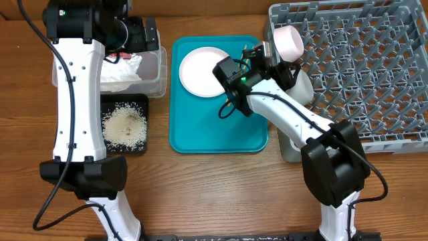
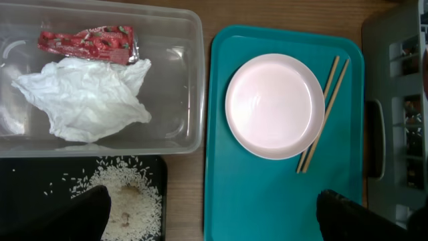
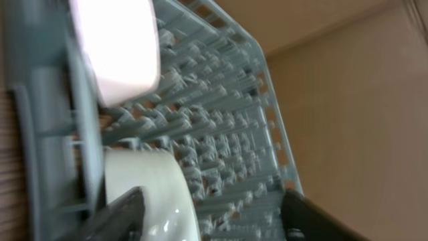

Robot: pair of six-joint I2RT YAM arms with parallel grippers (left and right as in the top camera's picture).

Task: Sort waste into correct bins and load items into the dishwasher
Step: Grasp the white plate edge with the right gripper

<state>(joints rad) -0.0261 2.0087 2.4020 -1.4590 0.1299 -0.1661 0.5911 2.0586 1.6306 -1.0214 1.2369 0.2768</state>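
Note:
Next, the right gripper takes the plate's rim on the chopsticks side, and the opposite edge stays free to slot into the rack.
The clear tub holds the red wrapper and the white napkin. Rice lies in the black tray. My left gripper hangs open high over the gap between the clear tub and the teal tray. On the teal tray rest the plate and the chopsticks. My right gripper is open at the dish rack's left edge. One white bowl sits against its left finger. A second bowl lies on its side just beyond.
The rack fills the right of the table, its pegs bare beyond the two bowls. The left arm stretches over the black tray and tub. The right arm crosses the teal tray's right edge.

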